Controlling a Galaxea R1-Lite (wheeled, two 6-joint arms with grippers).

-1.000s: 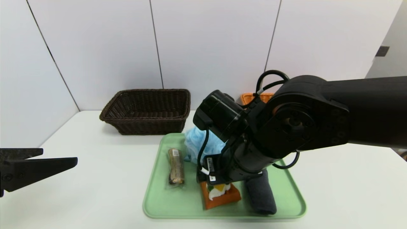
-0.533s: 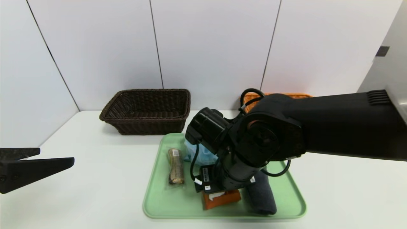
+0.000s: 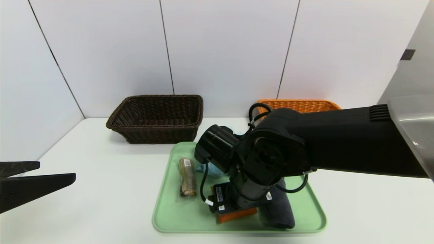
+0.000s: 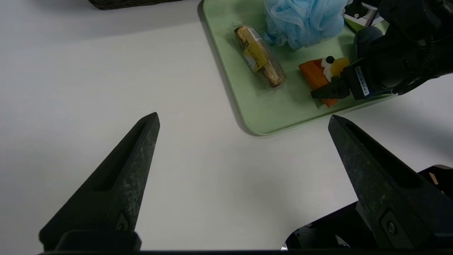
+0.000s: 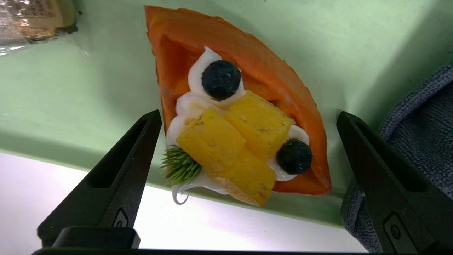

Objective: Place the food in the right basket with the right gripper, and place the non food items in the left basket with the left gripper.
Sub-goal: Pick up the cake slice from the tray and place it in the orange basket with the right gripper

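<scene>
The cake slice has cream and fruit (image 5: 229,146) heaped on top, so my right gripper should grab it by the sides of its orange shell (image 5: 316,136) next.
The food lies on a green tray (image 3: 169,217): an orange cake slice with cream, yellow fruit and dark berries, and a wrapped brownish bar (image 3: 187,177) to its left. My right gripper (image 5: 248,114) hangs open just above the cake slice, one jaw on each side, not touching it. A light-blue bath puff (image 4: 304,21) sits at the tray's back. A dark grey rolled towel (image 3: 279,211) lies right of the cake slice, close to one jaw. My left gripper (image 3: 57,169) is open and empty over the bare table at the far left.
The dark brown basket (image 3: 157,118) stands at the back left and the orange basket (image 3: 301,105) at the back right, both against the wall. My right arm covers much of the tray in the head view. The tray's near rim (image 5: 106,148) is close below the cake slice.
My right arm has come down and a little left onto the cake slice, uncovering the orange basket behind it. The left gripper has barely moved and stays open.
</scene>
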